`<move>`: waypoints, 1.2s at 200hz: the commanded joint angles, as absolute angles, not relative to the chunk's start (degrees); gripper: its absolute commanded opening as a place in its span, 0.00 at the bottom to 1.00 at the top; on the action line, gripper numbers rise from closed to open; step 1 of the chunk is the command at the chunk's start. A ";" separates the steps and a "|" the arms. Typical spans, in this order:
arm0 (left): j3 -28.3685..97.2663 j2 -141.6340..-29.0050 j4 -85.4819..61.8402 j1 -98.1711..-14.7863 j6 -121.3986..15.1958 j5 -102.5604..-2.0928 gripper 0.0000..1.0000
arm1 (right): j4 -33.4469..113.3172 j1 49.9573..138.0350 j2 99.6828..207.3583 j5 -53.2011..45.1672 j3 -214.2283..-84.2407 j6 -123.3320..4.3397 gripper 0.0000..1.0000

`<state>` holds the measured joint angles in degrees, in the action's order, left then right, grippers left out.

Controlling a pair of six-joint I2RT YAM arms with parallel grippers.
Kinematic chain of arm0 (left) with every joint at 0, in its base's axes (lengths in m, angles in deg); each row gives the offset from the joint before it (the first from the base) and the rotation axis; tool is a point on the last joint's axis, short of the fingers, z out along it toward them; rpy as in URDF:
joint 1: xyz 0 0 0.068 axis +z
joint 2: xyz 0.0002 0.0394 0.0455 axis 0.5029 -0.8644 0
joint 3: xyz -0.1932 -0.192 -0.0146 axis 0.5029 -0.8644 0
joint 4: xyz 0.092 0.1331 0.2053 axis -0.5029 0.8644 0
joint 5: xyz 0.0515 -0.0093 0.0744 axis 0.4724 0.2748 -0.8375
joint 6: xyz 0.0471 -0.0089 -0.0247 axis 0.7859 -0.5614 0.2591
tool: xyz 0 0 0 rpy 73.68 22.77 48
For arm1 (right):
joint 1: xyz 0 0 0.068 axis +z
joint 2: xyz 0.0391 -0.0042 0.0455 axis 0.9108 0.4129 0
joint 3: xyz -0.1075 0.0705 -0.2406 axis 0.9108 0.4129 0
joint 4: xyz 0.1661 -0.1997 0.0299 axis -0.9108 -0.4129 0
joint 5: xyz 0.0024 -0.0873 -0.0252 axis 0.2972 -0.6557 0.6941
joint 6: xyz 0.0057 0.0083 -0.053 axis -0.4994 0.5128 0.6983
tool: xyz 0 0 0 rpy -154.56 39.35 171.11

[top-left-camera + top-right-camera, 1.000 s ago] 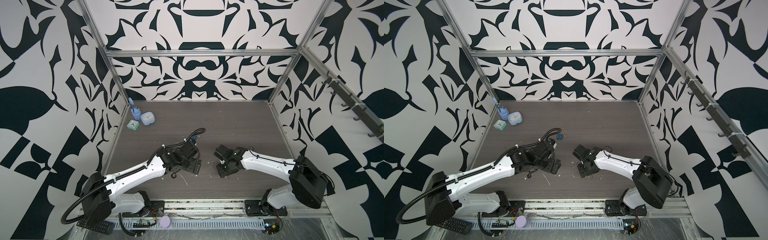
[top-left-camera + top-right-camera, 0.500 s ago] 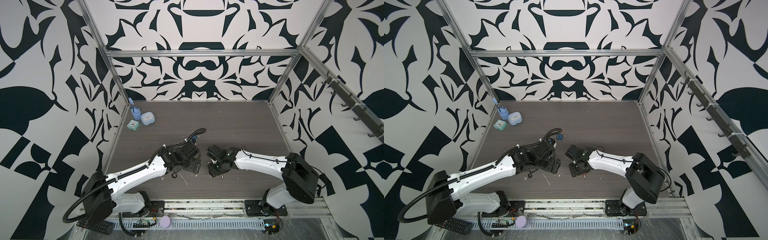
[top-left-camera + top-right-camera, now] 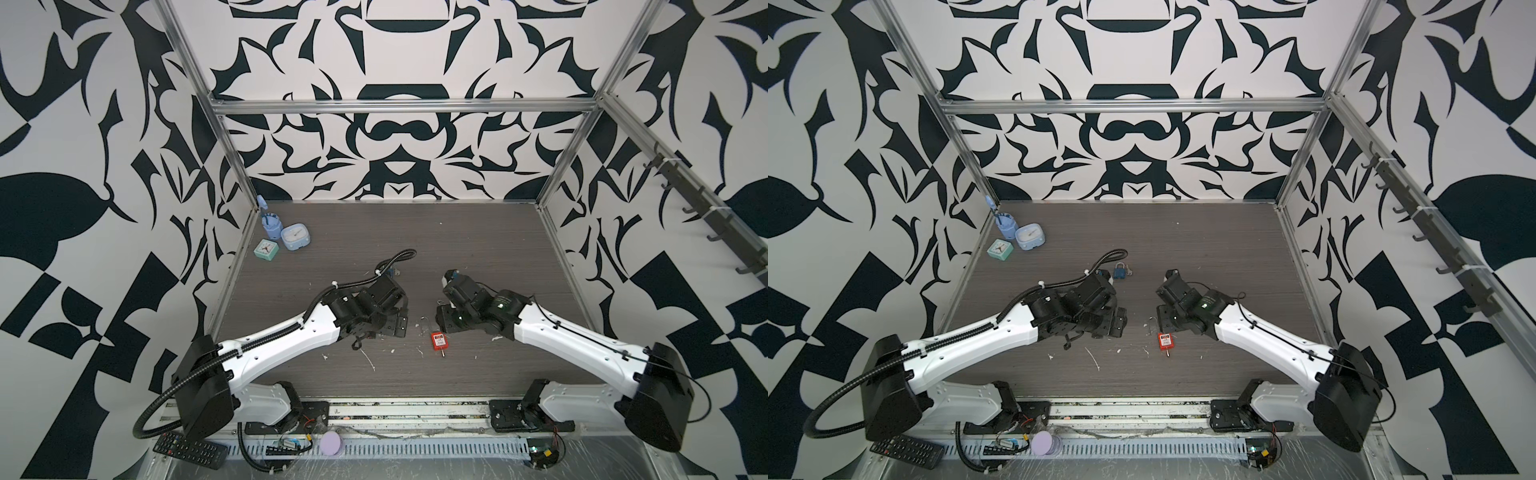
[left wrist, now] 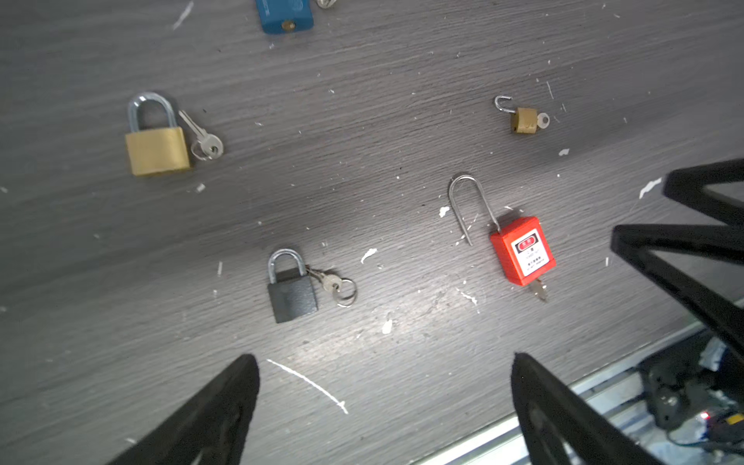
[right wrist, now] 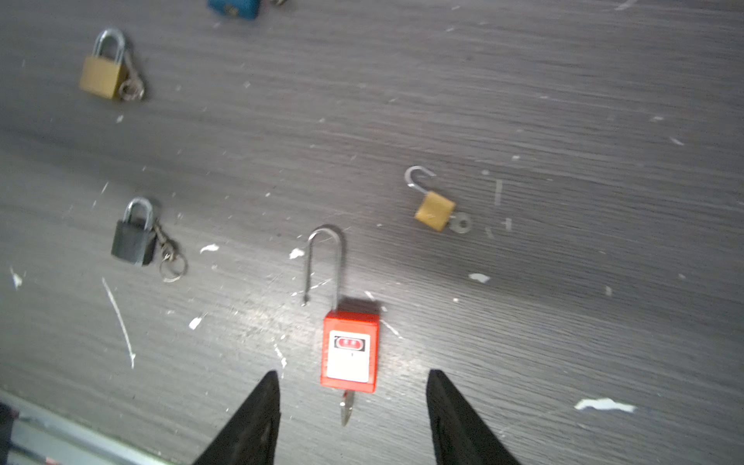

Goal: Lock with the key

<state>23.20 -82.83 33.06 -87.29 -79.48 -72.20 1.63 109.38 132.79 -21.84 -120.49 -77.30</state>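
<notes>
The left gripper grabs the red padlock's body by its sides next. The shackle and key end stay free to close and lock.
A red padlock (image 5: 349, 350) lies flat on the dark table (image 5: 563, 120), its long shackle (image 5: 324, 257) swung open and a key (image 5: 346, 406) stuck in its bottom end. It also shows in both top views as the red padlock (image 3: 439, 340) (image 3: 1165, 340) between the two arms. My right gripper (image 5: 352, 374) hovers open well above the red padlock, touching nothing. My left gripper (image 4: 384, 356) is wide open and empty, with the red padlock (image 4: 522, 251) off to one side of it.
Other padlocks lie around: a large brass one (image 4: 157, 151), a black one (image 4: 292, 296) with keys on a ring, a small brass one (image 4: 523, 120) with open shackle, a blue one (image 3: 1119, 272). Two small clocks (image 3: 294, 237) (image 3: 266, 249) and a blue cup (image 3: 270, 220) stand at the back left.
The right gripper swung left toward the middle, then came back right, and its jaws stand a little wider. The left arm has barely moved.
</notes>
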 commanded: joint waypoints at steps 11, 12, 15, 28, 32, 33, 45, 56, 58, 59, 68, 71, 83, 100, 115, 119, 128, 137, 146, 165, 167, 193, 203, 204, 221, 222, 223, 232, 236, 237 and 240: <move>30.36 -92.98 43.67 -88.24 -93.32 -63.87 0.99 | 0.06 106.93 124.71 -27.31 -114.07 -78.83 0.67; 30.55 -93.26 43.83 -88.26 -93.56 -63.58 0.99 | 0.15 106.88 124.48 -27.32 -113.90 -78.77 0.68; 31.12 -94.22 44.06 -88.40 -94.42 -62.69 0.99 | 0.23 106.84 123.79 -27.33 -113.46 -78.53 0.70; 33.51 -97.87 44.86 -89.01 -97.86 -59.63 0.99 | -0.06 106.59 121.35 -27.60 -112.17 -77.39 1.00; 34.27 -98.92 45.03 -89.23 -98.94 -59.01 0.99 | -0.45 106.50 120.61 -27.67 -111.94 -77.08 1.00; 34.53 -99.17 45.04 -89.33 -99.18 -58.86 0.99 | -0.54 106.45 120.41 -27.73 -111.91 -77.02 1.00; 37.10 -102.14 45.57 -90.42 -101.73 -57.99 0.99 | -1.86 106.35 118.52 -28.06 -111.34 -76.68 1.00; 40.09 -104.83 46.62 -91.57 -103.92 -58.22 0.99 | -3.33 106.31 116.73 -29.11 -111.07 -77.88 1.00; 40.72 -105.41 46.76 -91.77 -104.22 -58.32 0.99 | -3.49 106.26 116.35 -29.30 -111.02 -78.17 1.00; 40.96 -105.62 46.78 -91.87 -104.41 -58.34 0.99 | -3.65 106.24 116.26 -29.55 -111.01 -78.35 1.00; 43.33 -107.80 47.29 -92.69 -106.04 -58.37 0.99 | -5.12 106.20 114.70 -31.15 -111.01 -80.84 1.00; 44.19 -108.55 47.45 -92.98 -106.55 -58.40 0.99 | -5.65 106.14 114.24 -31.77 -111.12 -81.56 1.00; 47.10 -111.39 47.95 -93.59 -108.67 -58.45 1.00 | -7.84 106.10 112.43 -33.76 -111.48 -85.74 1.00; 50.82 -115.15 48.78 -93.91 -111.28 -58.78 1.00 | -9.93 106.04 110.76 -34.78 -111.95 -89.38 1.00; 53.51 -117.96 49.24 -93.91 -113.21 -59.15 0.99 | -11.24 106.04 109.90 -35.28 -111.96 -90.51 1.00; 54.09 -118.56 49.38 -93.90 -113.78 -59.15 0.99 | -11.62 106.04 109.78 -35.71 -112.04 -90.93 1.00; 55.49 -119.97 49.82 -93.93 -114.77 -59.48 0.99 | -13.03 106.03 109.55 -37.02 -112.23 -92.03 1.00; 56.83 -121.21 50.08 -93.90 -115.39 -59.46 0.97 | -14.07 106.01 109.34 -38.23 -112.45 -92.42 1.00; 58.31 -122.50 50.38 -93.90 -115.51 -59.58 0.94 | -14.50 106.04 109.14 -39.02 -112.58 -92.38 1.00; 60.96 -124.62 50.84 -93.98 -115.67 -59.93 0.88 | -14.68 106.04 108.21 -39.74 -112.51 -91.81 1.00; 61.19 -124.83 50.95 -94.02 -115.77 -59.87 0.87 | -14.57 106.04 108.14 -39.67 -112.50 -91.85 1.00; 63.13 -127.71 51.79 -94.00 -116.76 -59.78 0.86 | -13.53 106.05 107.05 -39.27 -111.77 -91.73 1.00; 64.31 -128.93 52.35 -94.00 -116.75 -59.54 0.86 | -13.04 106.04 106.72 -39.20 -111.38 -91.72 1.00; 64.45 -129.11 52.43 -94.00 -116.74 -59.52 0.86 | -13.04 106.04 106.66 -39.20 -111.37 -91.72 1.00; 66.69 -131.16 53.80 -93.99 -116.67 -58.96 0.79 | -12.10 106.04 106.17 -39.21 -110.84 -91.33 1.00; 66.82 -131.24 53.82 -93.95 -116.62 -58.97 0.78 | -12.04 106.04 106.20 -39.16 -110.83 -91.30 1.00; 66.88 -131.32 53.83 -93.93 -116.59 -58.97 0.77 | -12.01 106.04 106.13 -39.14 -110.83 -91.29 1.00; 67.50 -131.97 54.13 -94.00 -116.52 -58.89 0.75 | -11.84 106.04 106.06 -39.07 -110.77 -91.19 1.00; 67.70 -132.19 54.12 -93.94 -116.49 -58.93 0.75 | -11.81 106.04 105.97 -39.09 -110.75 -91.14 1.00; 67.72 -132.24 54.11 -93.93 -116.49 -58.95 0.75 | -11.76 106.04 105.93 -39.06 -110.74 -91.12 1.00; 67.76 -132.39 54.02 -93.99 -116.49 -58.97 0.75 | -11.69 106.04 105.94 -38.95 -110.74 -91.03 1.00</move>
<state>65.80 -130.44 49.17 -93.96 -115.41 -58.85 -12.64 106.19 106.60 -37.31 -110.92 -90.99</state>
